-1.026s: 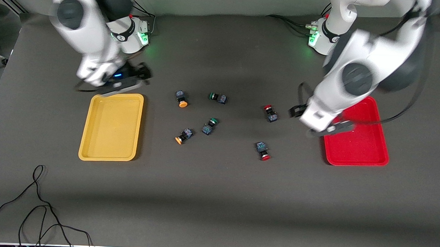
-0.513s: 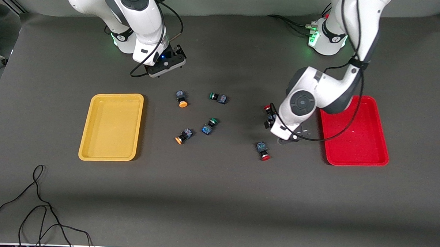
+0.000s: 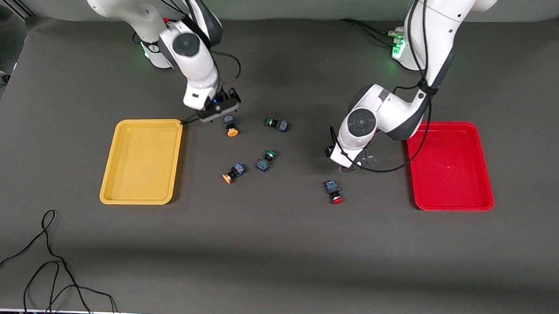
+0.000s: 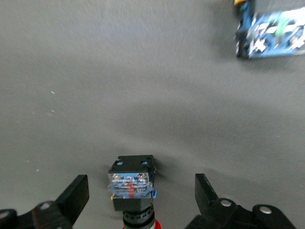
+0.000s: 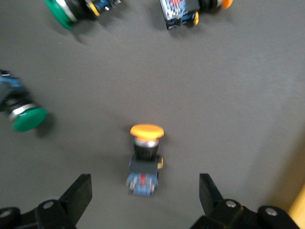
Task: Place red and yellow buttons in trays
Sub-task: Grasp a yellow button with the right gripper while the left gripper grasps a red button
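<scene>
My right gripper's fingers are still above the yellow button's body (image 3: pixel 228 120), so closing now would miss. It is too early to close, and my right gripper lowers first.
My left gripper (image 3: pixel 350 160) is low over a red button that the arm hides in the front view. In the left wrist view this red button (image 4: pixel 132 187) lies on the table between the open fingers of the left gripper (image 4: pixel 140 196). My right gripper (image 3: pixel 218 112) is open, low beside a yellow button (image 3: pixel 231 126). That yellow button (image 5: pixel 144 164) lies between the open fingers of the right gripper (image 5: pixel 145 193), untouched. A second yellow button (image 3: pixel 233 173) and a second red button (image 3: pixel 334 191) lie nearer the camera. The yellow tray (image 3: pixel 142 161) and red tray (image 3: pixel 451 167) hold nothing.
Two green-capped switches (image 3: pixel 277 124) (image 3: pixel 266 160) lie mid-table between the arms; they also show in the right wrist view (image 5: pixel 71 9) (image 5: pixel 21 114). A black cable (image 3: pixel 48 260) loops at the table's near corner on the right arm's end.
Both arms have swung down from by their trays. The right gripper has come to the yellow button, and the left gripper has come low over the red button.
</scene>
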`<state>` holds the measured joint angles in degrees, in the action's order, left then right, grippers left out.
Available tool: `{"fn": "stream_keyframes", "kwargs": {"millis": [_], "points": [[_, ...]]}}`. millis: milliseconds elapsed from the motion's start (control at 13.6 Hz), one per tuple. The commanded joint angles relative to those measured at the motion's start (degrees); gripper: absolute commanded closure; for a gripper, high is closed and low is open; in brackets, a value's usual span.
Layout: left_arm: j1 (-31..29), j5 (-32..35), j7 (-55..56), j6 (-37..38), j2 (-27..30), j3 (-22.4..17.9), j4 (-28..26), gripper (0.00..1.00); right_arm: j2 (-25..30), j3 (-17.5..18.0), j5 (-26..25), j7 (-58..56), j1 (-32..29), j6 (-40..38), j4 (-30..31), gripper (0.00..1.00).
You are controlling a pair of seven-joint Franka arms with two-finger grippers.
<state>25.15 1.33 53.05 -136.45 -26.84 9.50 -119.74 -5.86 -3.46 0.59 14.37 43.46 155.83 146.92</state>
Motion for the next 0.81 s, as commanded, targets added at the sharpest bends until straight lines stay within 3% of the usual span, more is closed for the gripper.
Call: {"fn": "stream_keyframes", "kwargs": {"millis": [0,73,220,293,513,733], "points": [[2.18,1.22,3.81,-1.44,-0.76,-1.06,-0.41,0.72,-6.87,-0.58,0.46,0.66,0.13,4.04,-2.60,0.00],[2.71,1.22,4.08,-1.45,-0.76,-1.06,-0.41,1.00,-6.97,-0.58,0.55,1.27,0.04,3.96,-2.69,0.00],[2.80,1.40,4.08,-1.53,-0.76,-0.98,-0.41,1.00,-8.72,-0.58,0.64,4.68,-0.05,3.95,-3.74,0.00],[2.89,1.40,4.25,-1.45,-0.76,-0.98,-0.32,1.00,-9.51,-0.58,0.55,6.79,0.04,3.95,-4.44,0.08],[2.89,1.40,4.43,-1.45,-0.76,-0.98,-0.32,1.00,-10.13,-0.58,0.55,7.78,0.57,3.96,-5.06,0.48],[2.19,1.40,4.26,1.35,0.38,-0.98,0.29,1.00,-10.48,-0.58,0.55,7.34,0.48,4.04,-5.15,0.65]]}}
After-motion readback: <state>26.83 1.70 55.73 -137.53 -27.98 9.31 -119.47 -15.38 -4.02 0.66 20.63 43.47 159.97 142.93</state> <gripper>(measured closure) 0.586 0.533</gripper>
